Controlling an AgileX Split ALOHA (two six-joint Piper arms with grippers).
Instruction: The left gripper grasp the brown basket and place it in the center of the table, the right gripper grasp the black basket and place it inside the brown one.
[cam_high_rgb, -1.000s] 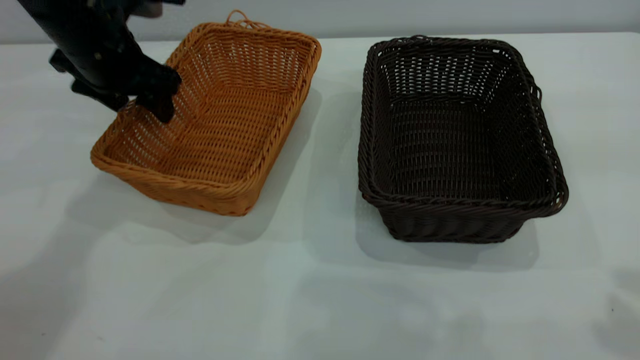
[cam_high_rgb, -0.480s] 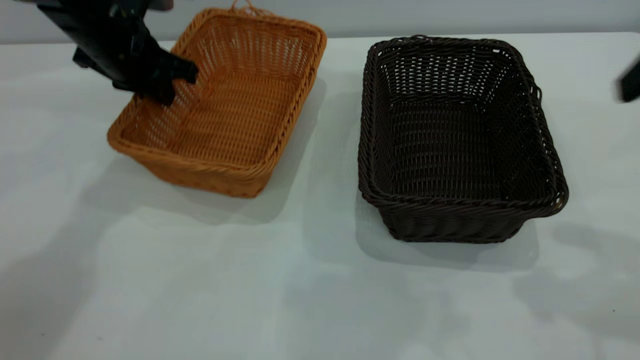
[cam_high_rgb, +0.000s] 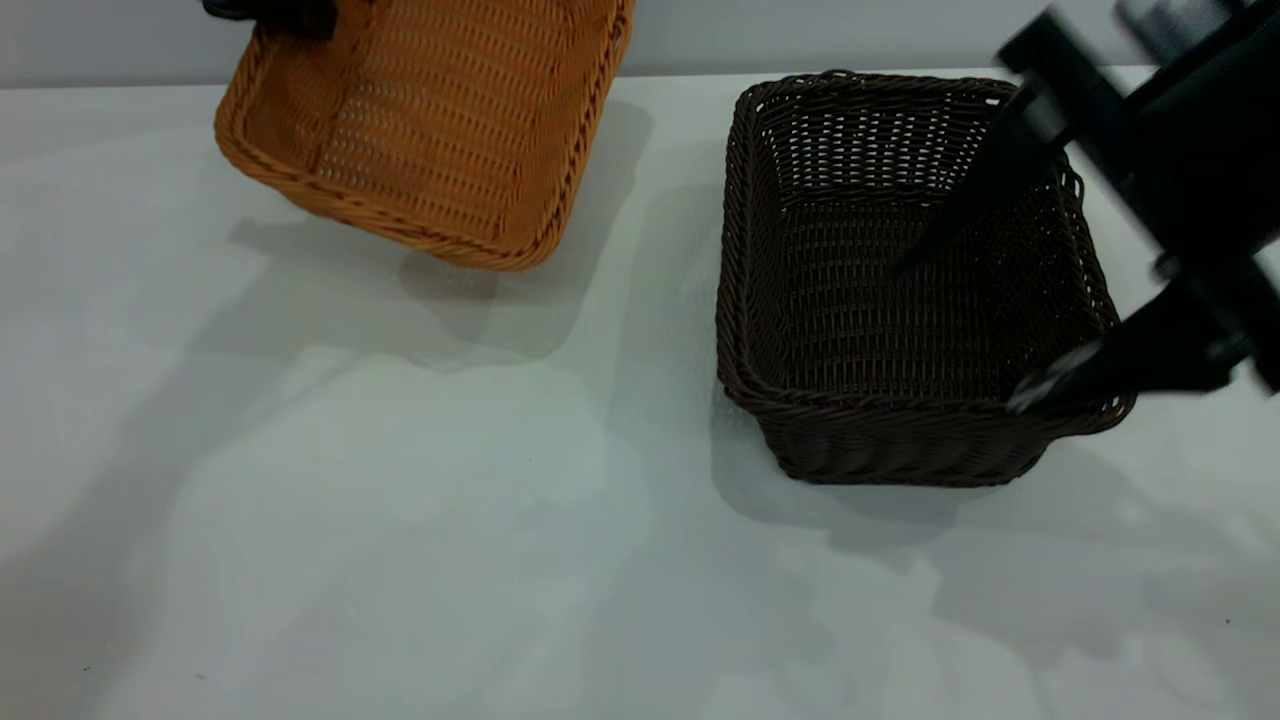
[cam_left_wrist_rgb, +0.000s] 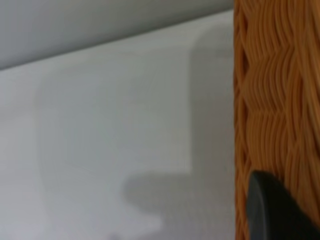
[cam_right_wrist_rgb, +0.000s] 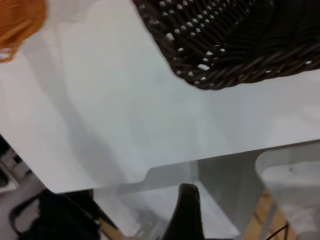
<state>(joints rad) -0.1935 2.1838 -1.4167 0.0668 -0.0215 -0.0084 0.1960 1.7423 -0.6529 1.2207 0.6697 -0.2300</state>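
Observation:
My right gripper picks up the black basket by its short side's rim (cam_high_rgb: 1076, 198) next, to set it inside the brown basket (cam_high_rgb: 440, 120).
The brown basket (cam_high_rgb: 440, 120) hangs tilted in the air above the far left of the table (cam_high_rgb: 400, 520). My left gripper (cam_high_rgb: 272, 12) is shut on its far-left rim, and only a small black part shows at the picture's top. In the left wrist view one black finger (cam_left_wrist_rgb: 277, 210) presses against the orange weave (cam_left_wrist_rgb: 270, 100). The black basket (cam_high_rgb: 850, 300) stands flat on the table's right half. My right gripper (cam_high_rgb: 958, 336) is open above its right side, one finger over the inside and the other near the front-right corner. The right wrist view shows a corner of the black basket (cam_right_wrist_rgb: 225, 45).
The brown basket's shadow (cam_high_rgb: 420, 300) lies on the table below it. The right wrist view shows the table's edge (cam_right_wrist_rgb: 150, 172) with a cluttered floor and dark gear (cam_right_wrist_rgb: 55, 220) beyond it.
My left gripper has lifted the brown basket off the table, up and toward the back. My right arm has swung in from the right over the black basket, jaws open.

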